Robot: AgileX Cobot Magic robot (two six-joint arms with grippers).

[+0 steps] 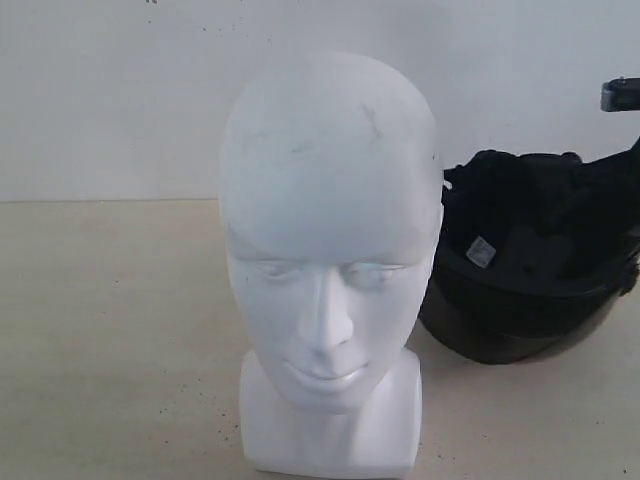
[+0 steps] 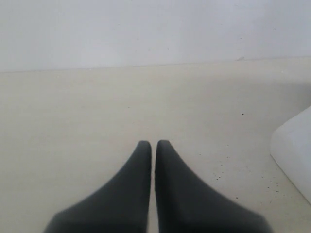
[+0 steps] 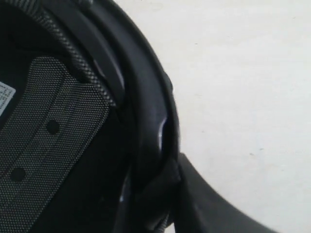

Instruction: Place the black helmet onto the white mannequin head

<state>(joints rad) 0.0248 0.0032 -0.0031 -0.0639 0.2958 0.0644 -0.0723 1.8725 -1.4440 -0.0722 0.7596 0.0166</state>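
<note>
The helmet's rounded bottom [image 1: 510, 345] rests on the beige tabletop, but it is too early to release. My right gripper should move the helmet's rim about 6 cm back toward my base and about 2 cm up first.
The white mannequin head [image 1: 330, 230] stands upright near the front of the table, facing the exterior camera. Behind it to the right lies the black helmet [image 1: 520, 270], its padded opening turned toward the camera and its smoky visor [image 1: 500, 345] underneath. In the right wrist view my right gripper [image 3: 167, 165] is shut on the helmet's rim [image 3: 146, 97]: one finger [image 3: 214, 204] lies outside the shell, the other is hidden inside against the mesh lining [image 3: 48, 136]. My left gripper [image 2: 153, 143] is shut on nothing, low over bare table, with the head's white base [image 2: 294, 150] off to one side.
The beige tabletop [image 1: 110, 340] runs back to a plain white wall [image 1: 110, 90]. A grey part of the right arm [image 1: 621, 94] shows at the upper right edge above the helmet.
</note>
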